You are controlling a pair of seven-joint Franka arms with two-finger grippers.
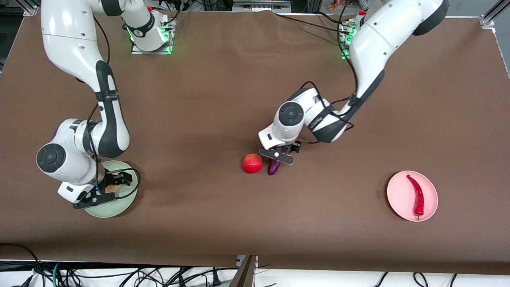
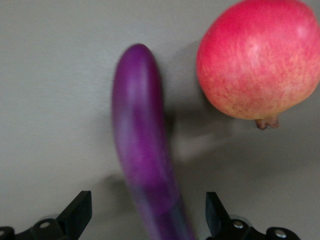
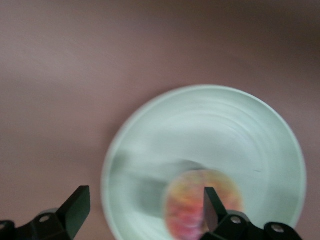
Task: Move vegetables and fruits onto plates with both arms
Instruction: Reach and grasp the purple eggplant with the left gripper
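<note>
My left gripper grabs the purple eggplant by its smooth middle (image 2: 167, 212) next, to transfer it to the pale pink plate.
The purple eggplant (image 1: 273, 168) lies mid-table, with the red pomegranate (image 1: 252, 163) beside it toward the right arm's end. My left gripper (image 1: 278, 156) is open just over the eggplant. In the left wrist view its fingers (image 2: 80, 212) straddle the eggplant (image 2: 142, 145) without touching it, and the pomegranate (image 2: 257, 57) lies just outside them. My right gripper (image 1: 104, 192) is open over the pale green plate (image 1: 115, 207). The peach (image 3: 187, 210) lies on that plate (image 3: 225, 130), free of the fingers. The red chili (image 1: 416, 195) lies on the pale pink plate (image 1: 400, 199).
The brown cloth-covered table (image 1: 199, 99) carries only the two plates with the peach and the chili, the eggplant and the pomegranate. The arm bases stand along the edge farthest from the front camera. Cables hang below the edge nearest it.
</note>
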